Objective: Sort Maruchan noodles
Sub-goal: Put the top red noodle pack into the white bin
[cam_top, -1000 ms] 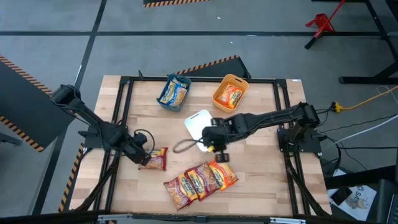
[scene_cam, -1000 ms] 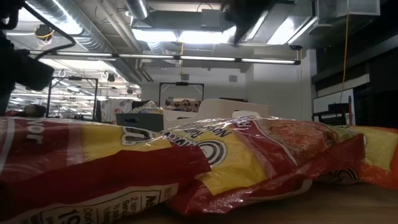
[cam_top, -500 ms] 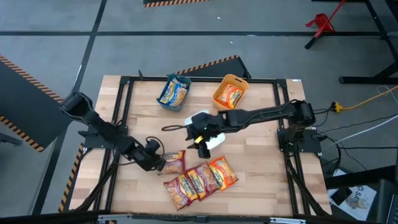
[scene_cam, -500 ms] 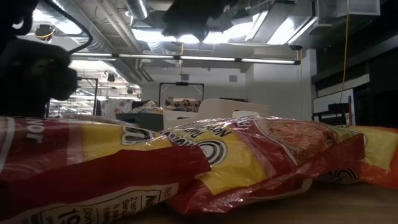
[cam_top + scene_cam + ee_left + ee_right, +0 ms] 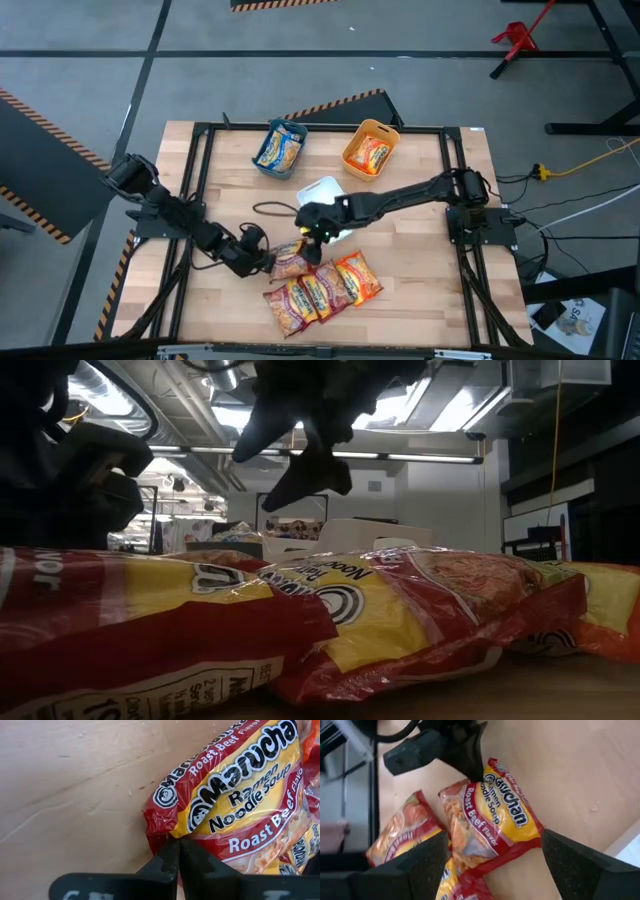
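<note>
Next, my right gripper grabs the dark red packet by its edge (image 5: 522, 795) beside the Maruchan name to sort it into the white bin.
A dark red Roast Beef noodle packet (image 5: 291, 258) lies flat on the wooden table (image 5: 420, 270), just left of a row of more noodle packets (image 5: 322, 290). My left gripper (image 5: 268, 262) is shut, and its tips are at this packet's left end. My right gripper (image 5: 313, 243) hangs open above the packet (image 5: 495, 815), one finger on each side of it in the right wrist view, and touches nothing. In the low view the right gripper (image 5: 300, 455) is well above the packets. My left gripper has its shut fingertips (image 5: 177, 847) against the short left edge (image 5: 167, 832) of the dark red packet. They come steeply down from the table's left. The packet lies flat on the table. Whether a bit of the seam is pinched between the tips I cannot tell.
At the far side stand a teal bin (image 5: 279, 148) with a blue packet and an orange bin (image 5: 370, 150) with an orange packet. A white bin (image 5: 322, 192) is partly under my right arm. Bare wood lies to the right of the packet row.
My left gripper has moved toward the table's right edge, and the dark red packet has slid along the table with it, up to the packet row. My right gripper has moved from the white bin toward the left and near edge, over that packet, and has opened.
</note>
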